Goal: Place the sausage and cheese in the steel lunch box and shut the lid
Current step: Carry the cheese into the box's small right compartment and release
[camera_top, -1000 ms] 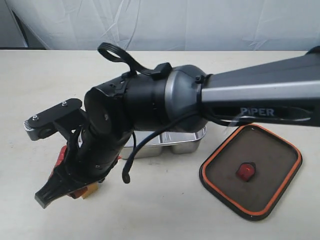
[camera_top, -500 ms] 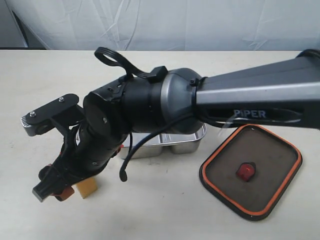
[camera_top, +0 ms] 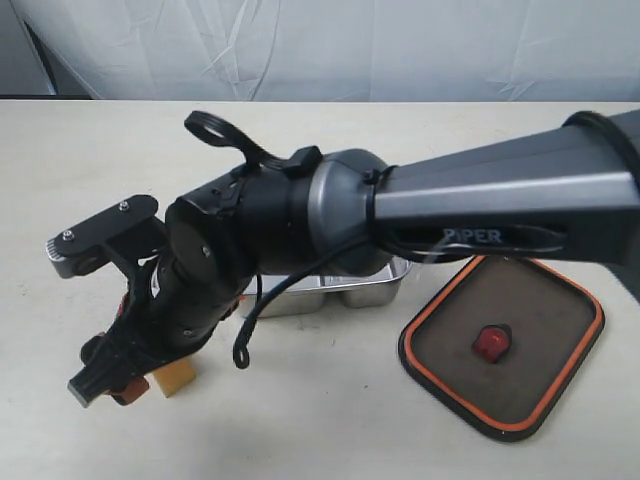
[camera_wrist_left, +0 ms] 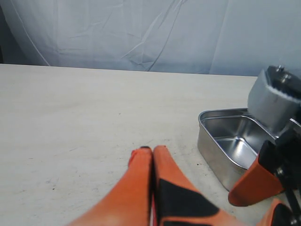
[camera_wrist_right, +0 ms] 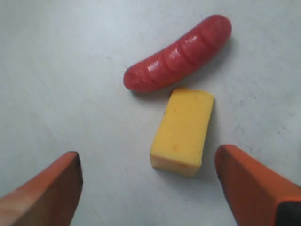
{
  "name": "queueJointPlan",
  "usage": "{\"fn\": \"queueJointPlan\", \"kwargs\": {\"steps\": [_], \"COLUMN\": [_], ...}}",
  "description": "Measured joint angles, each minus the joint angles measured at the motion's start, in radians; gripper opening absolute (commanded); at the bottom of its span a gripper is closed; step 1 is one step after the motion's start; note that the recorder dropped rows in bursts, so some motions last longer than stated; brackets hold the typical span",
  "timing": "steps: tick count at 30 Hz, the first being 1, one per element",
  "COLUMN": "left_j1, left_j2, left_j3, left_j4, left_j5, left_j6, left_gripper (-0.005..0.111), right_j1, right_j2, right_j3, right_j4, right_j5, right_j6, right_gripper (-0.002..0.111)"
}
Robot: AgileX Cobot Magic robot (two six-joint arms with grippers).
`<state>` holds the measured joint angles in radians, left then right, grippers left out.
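Note:
My right gripper should go lower before it closes on the yellow cheese (camera_top: 177,377) (camera_wrist_right: 183,131). My fingers are above the cheese, so they would miss the cheese if I closed now.
In the right wrist view the red ribbed sausage (camera_wrist_right: 178,55) and the yellow cheese (camera_wrist_right: 183,131) lie side by side on the table, almost touching. My right gripper (camera_wrist_right: 148,157) is open above them, and its orange fingertips (camera_wrist_right: 235,172) flank the near end of the cheese without touching it. In the exterior view the right arm reaches across to the front left; its gripper (camera_top: 110,378) hides the sausage, with the cheese (camera_top: 177,377) beside it. The steel lunch box (camera_top: 345,291) stands uncovered behind the arm. The dark lid (camera_top: 545,320) lies at the right. My left gripper (camera_wrist_left: 151,151) is shut and empty.
The left wrist view shows the lunch box (camera_wrist_left: 221,141) close by, holding nothing in the part that shows, with the right arm's wrist (camera_wrist_left: 275,101) in front of it. A white cloth backdrop (camera_top: 330,45) closes the far side of the table.
The right gripper has swung left and down, uncovering the cheese, and is still moving. The lid and lunch box have not moved.

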<state>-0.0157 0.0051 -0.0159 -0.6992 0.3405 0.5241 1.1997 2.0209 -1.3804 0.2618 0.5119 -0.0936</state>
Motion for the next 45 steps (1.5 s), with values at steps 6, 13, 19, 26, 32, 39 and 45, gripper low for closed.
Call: {"fn": "queueJointPlan", "kwargs": {"steps": [6, 13, 19, 26, 32, 39, 45], "left_j1": [0.000, 0.000, 0.000, 0.000, 0.000, 0.000, 0.000], "left_j2": [0.000, 0.000, 0.000, 0.000, 0.000, 0.000, 0.000], "left_j3": [0.000, 0.000, 0.000, 0.000, 0.000, 0.000, 0.000], "left_j4": [0.000, 0.000, 0.000, 0.000, 0.000, 0.000, 0.000], "left_j5": [0.000, 0.000, 0.000, 0.000, 0.000, 0.000, 0.000], "left_j6": [0.000, 0.000, 0.000, 0.000, 0.000, 0.000, 0.000], "left_gripper": [0.000, 0.000, 0.000, 0.000, 0.000, 0.000, 0.000], "right_j1": [0.000, 0.000, 0.000, 0.000, 0.000, 0.002, -0.165], "right_j2": [0.051, 0.083, 0.088, 0.043, -0.046, -0.169, -0.187], "right_j3": [0.000, 0.000, -0.002, -0.002, -0.002, -0.002, -0.002], "right_j4": [0.000, 0.000, 0.002, 0.002, -0.007, -0.354, -0.728], "right_j5": [-0.014, -0.044, -0.029, 0.091, 0.118, 0.213, 0.403], "right_j6": [0.000, 0.000, 0.002, 0.002, 0.002, 0.316, 0.626], "right_gripper": [0.075, 0.034, 0.000, 0.000, 0.000, 0.000, 0.000]}}
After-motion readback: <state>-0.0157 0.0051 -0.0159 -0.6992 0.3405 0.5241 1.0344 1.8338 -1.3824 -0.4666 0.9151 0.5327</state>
